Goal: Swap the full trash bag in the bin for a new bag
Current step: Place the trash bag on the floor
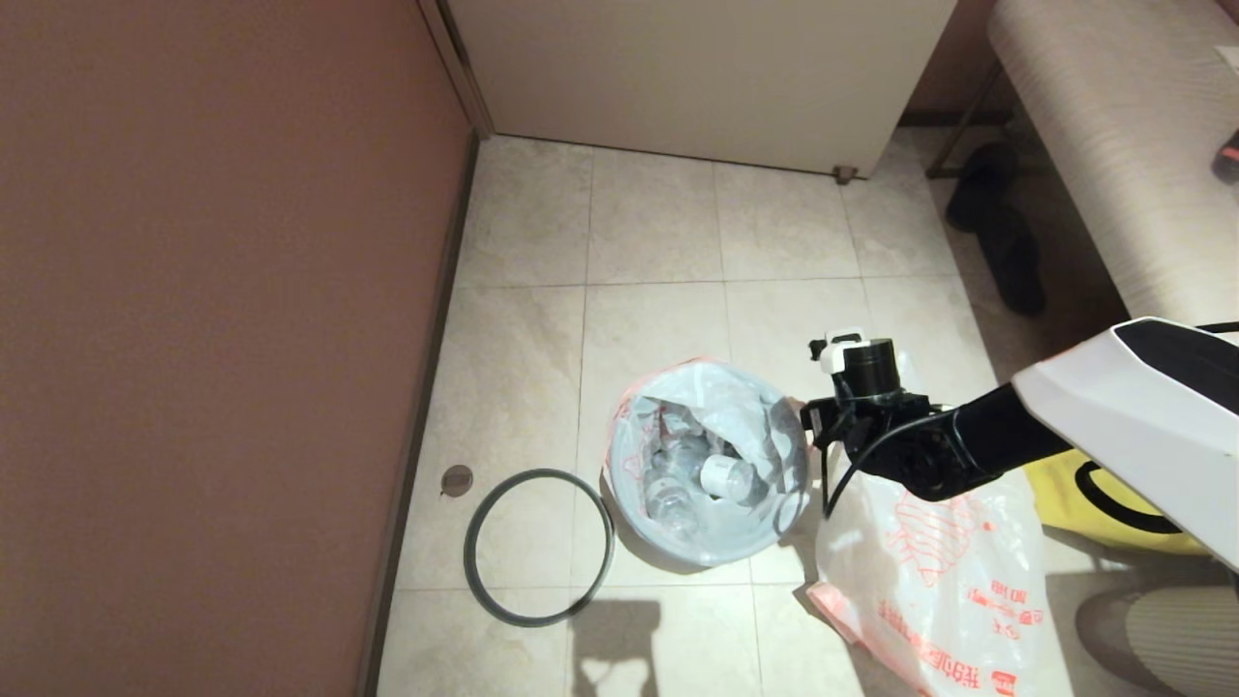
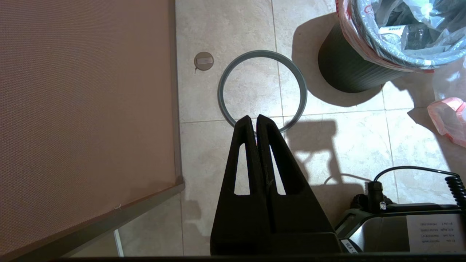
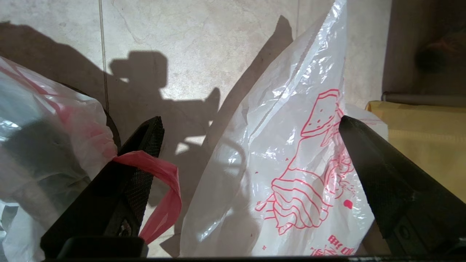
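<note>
My right gripper grabs the full trash bag by its drawstring loop [image 3: 165, 182] next, which stands out, as the bag's hem lies folded over the bin's edge.
The full trash bag [image 1: 707, 426] sits in the black bin [image 2: 346, 69], its hem folded over the rim and clear bottles showing inside. The bin's grey rim ring [image 1: 468, 552] lies flat on the floor to its left. The new bag [image 1: 929, 571] with its red-orange drawing lies crumpled to the bin's right. My right gripper [image 3: 251, 123] hangs open between bin and new bag. A red-orange drawstring loop [image 3: 165, 182] from the full bag rests against one finger [image 3: 145, 145], and the new bag [image 3: 291, 163] fills the gap. My left gripper [image 2: 253, 118] is shut and empty above the ring [image 2: 263, 52].
A brown wall [image 1: 194, 339] runs along the left, with a round door stop on the floor beside it. A yellow fabric bag [image 1: 1065, 494] lies to the right of the new bag. Black shoes [image 1: 997, 232] and a bench [image 1: 1113, 145] stand at the far right, a white door [image 1: 697, 68] at the back.
</note>
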Motion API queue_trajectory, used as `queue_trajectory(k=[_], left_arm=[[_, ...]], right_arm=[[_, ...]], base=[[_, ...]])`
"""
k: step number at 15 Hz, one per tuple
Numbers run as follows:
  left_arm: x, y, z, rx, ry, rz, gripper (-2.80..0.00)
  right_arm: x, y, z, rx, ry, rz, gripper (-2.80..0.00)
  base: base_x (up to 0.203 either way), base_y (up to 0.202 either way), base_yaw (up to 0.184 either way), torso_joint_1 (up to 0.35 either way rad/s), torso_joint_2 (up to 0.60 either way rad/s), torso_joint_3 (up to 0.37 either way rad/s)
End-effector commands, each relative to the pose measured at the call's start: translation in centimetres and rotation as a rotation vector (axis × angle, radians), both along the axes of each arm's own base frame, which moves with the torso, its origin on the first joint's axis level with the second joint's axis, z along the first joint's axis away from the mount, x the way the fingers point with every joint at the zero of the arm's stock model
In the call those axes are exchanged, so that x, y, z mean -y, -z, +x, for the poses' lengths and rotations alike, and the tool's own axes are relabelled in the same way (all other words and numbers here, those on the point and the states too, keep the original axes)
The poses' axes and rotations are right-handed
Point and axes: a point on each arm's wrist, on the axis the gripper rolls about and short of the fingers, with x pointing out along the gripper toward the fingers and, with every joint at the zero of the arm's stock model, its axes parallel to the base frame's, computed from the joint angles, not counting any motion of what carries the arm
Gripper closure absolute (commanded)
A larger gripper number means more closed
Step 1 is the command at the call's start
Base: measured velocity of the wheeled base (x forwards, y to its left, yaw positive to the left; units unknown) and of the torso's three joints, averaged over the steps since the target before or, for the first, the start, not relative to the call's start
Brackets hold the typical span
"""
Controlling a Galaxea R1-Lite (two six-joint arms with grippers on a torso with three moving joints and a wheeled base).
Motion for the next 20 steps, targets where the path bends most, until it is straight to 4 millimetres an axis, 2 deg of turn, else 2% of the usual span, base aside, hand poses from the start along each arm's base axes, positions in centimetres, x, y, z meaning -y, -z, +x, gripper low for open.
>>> queue_trajectory(k=[1, 8, 11, 12, 20], left_arm=[[0.0, 0.0, 0.0, -0.003, 0.001, 0.001, 0.0], [0.0, 0.0, 0.0, -0.003, 0.0, 0.0, 0.0], [0.0, 0.0, 0.0, -0.003, 0.0, 0.0, 0.0], [0.0, 0.0, 0.0, -0.003, 0.0, 0.0, 0.0], [0.0, 0.0, 0.0, -0.003, 0.0, 0.0, 0.0]], right_arm=[[-0.4, -0.8, -0.3, 0.025, 0.007, -0.02, -2.8], [-0.4, -1.9, -0.3, 0.139, 0.098, -0.118, -2.8], [-0.6, -1.3, -1.3, 0.129, 0.09, -0.153, -2.8], [-0.7, -1.4, -1.9, 0.125, 0.081, -0.159, 0.0], [-2.0, -4.0, -4.7, 0.167, 0.038, -0.138, 0.0]], base=[[0.0, 0.0, 0.0, 0.0, 0.0, 0.0], [0.0, 0.0, 0.0, 0.0, 0.0, 0.0], [0.0, 0.0, 0.0, 0.0, 0.0, 0.0], [0.0, 0.0, 0.0, 0.0, 0.0, 0.0], [0.0, 0.0, 0.0, 0.0, 0.0, 0.0]])
